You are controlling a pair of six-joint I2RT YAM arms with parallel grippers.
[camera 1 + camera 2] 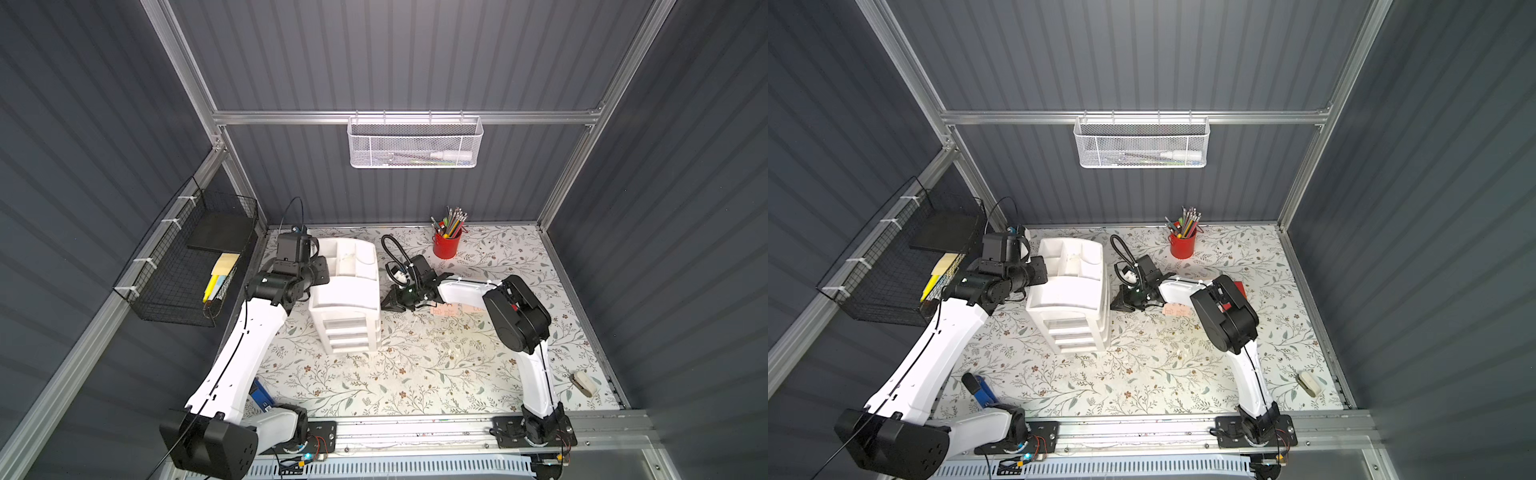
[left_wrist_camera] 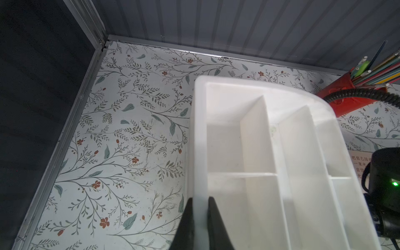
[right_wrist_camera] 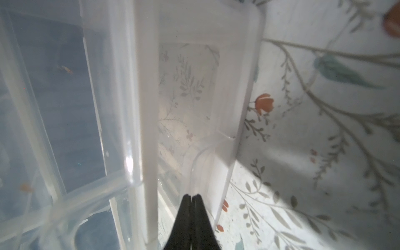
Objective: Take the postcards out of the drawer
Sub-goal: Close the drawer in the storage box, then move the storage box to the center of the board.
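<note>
Floral tabletop separates the white drawer unit's rear [image 1: 352, 240] [image 2: 241, 83] from the back wall, so I need to push the unit about 14 cm, mostly toward the back wall, before my left gripper releases it.
The white drawer unit [image 1: 347, 291] [image 1: 1071, 291] stands left of the table's middle. My left gripper [image 2: 200, 200] is shut on the rim of its top tray [image 2: 199, 129], with the white wall between the fingers. My right gripper [image 3: 191, 195] [image 1: 384, 303] is shut at the unit's right side, its tips against the front of a translucent drawer [image 3: 233, 108]. The floral table shows through that drawer and nothing lies in the part I see. The postcards lie on the table under my right arm: a pale peach one [image 1: 446, 309] [image 1: 1177, 311] and a red one [image 1: 1239, 286].
A red cup of pencils [image 1: 446, 245] stands at the back. A white mesh basket [image 1: 413, 143] hangs on the back wall. On the left wall hangs a black wire basket [image 1: 187, 266] holding yellow pads. A small white object [image 1: 584, 382] lies front right.
</note>
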